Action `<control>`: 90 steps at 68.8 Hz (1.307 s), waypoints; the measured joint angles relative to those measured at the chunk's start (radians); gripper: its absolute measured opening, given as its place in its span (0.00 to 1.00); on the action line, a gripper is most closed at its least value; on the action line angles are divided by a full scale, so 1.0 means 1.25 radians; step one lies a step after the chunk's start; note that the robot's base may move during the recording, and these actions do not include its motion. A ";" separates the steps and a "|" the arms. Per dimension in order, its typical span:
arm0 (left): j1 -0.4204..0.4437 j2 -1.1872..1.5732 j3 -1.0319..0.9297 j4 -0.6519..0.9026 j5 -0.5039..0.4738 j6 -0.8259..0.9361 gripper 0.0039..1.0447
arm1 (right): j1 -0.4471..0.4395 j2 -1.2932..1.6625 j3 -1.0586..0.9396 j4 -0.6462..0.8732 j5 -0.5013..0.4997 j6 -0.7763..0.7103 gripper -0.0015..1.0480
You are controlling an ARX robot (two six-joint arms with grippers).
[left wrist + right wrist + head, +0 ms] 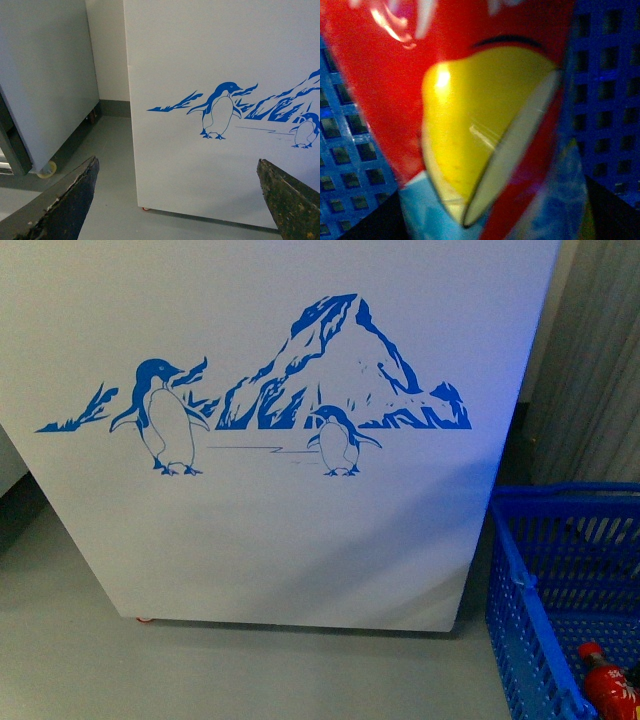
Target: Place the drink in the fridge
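My right gripper grabs the red bottle by its labelled body [611, 690] next, to put the drink in the fridge [300, 540].
The fridge [300, 540] fills the front view: a white wall with a blue penguin-and-mountain picture and a small caster [146, 618] underneath. The drink [606, 681], a small red bottle with a red cap, lies in the blue basket [530, 570] at the lower right. In the right wrist view its red, yellow and blue label [470, 100] fills the picture, very close. My right gripper [495, 222] is open with the bottle between its dark fingers [617, 212]. My left gripper [180, 210] is open and empty, facing the fridge [215, 60] low down.
A plain pale-grey cabinet [45, 75] on wheels stands left of the fridge, with a narrow gap of grey floor [107, 150] between them. Basket mesh [345, 150] surrounds the bottle. A grey curtain [590, 360] hangs behind the basket.
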State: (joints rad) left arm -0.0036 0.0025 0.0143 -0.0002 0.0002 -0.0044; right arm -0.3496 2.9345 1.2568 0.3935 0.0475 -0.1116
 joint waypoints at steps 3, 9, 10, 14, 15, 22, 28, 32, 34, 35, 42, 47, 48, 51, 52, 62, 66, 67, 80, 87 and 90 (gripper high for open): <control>0.000 0.000 0.000 0.000 0.000 0.000 0.92 | 0.002 -0.016 -0.018 0.013 -0.006 0.009 0.59; 0.000 0.000 0.000 0.000 0.000 0.000 0.92 | 0.009 -0.062 -0.069 0.045 0.000 0.012 0.51; 0.000 0.000 0.000 0.000 0.000 0.000 0.92 | 0.009 -0.070 -0.078 0.050 0.001 0.013 0.50; 0.000 0.000 0.000 0.000 0.000 0.000 0.92 | 0.013 -0.124 -0.126 0.075 -0.001 0.025 0.45; 0.000 0.000 0.000 0.000 0.000 0.000 0.92 | 0.014 -0.138 -0.136 0.079 -0.003 0.028 0.45; 0.000 0.000 0.000 0.000 0.000 0.000 0.92 | 0.018 -0.273 -0.224 0.095 -0.030 0.056 0.41; 0.000 0.000 0.000 0.000 0.000 0.000 0.92 | 0.020 -0.449 -0.309 0.087 -0.056 0.079 0.40; 0.000 0.000 0.000 0.000 0.000 0.000 0.92 | 0.020 -0.595 -0.370 0.068 -0.081 0.085 0.39; 0.000 0.000 0.000 0.000 0.000 0.000 0.92 | 0.020 -0.645 -0.389 0.057 -0.087 0.087 0.39; 0.000 0.000 0.000 0.000 0.000 0.000 0.92 | 0.020 -0.696 -0.408 0.042 -0.097 0.091 0.39; 0.000 0.000 0.000 0.000 0.000 0.000 0.92 | 0.022 -0.924 -0.470 -0.045 -0.137 0.113 0.39; 0.000 0.000 0.000 0.000 0.000 0.000 0.92 | 0.028 -1.071 -0.488 -0.102 -0.147 0.129 0.39; 0.000 0.000 0.000 0.000 0.000 0.000 0.92 | 0.030 -1.094 -0.489 -0.110 -0.147 0.131 0.39; 0.000 0.000 0.000 0.000 0.000 0.000 0.92 | 0.039 -1.217 -0.490 -0.144 -0.148 0.144 0.39; 0.000 0.000 0.000 0.000 0.000 0.000 0.92 | 0.042 -1.243 -0.489 -0.151 -0.149 0.148 0.39; 0.000 0.000 0.000 0.000 0.000 0.000 0.92 | 0.078 -1.519 -0.471 -0.204 -0.150 0.178 0.39; 0.000 0.000 0.000 0.000 0.000 0.000 0.92 | 0.101 -1.634 -0.461 -0.226 -0.143 0.188 0.39; 0.000 0.000 0.000 0.000 0.000 0.000 0.92 | 0.110 -1.669 -0.461 -0.232 -0.138 0.189 0.39; 0.000 0.000 0.000 0.000 0.000 0.000 0.92 | 0.159 -1.867 -0.473 -0.307 -0.068 0.220 0.39; 0.000 0.000 0.000 0.000 0.000 0.000 0.92 | 0.171 -1.951 -0.497 -0.345 -0.035 0.243 0.39; 0.000 0.000 0.000 0.000 0.000 0.000 0.92 | 0.183 -1.991 -0.516 -0.361 -0.029 0.245 0.39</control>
State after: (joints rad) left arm -0.0036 0.0025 0.0143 -0.0002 0.0002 -0.0044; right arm -0.1204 0.4454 0.6113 -0.0578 0.0116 0.1947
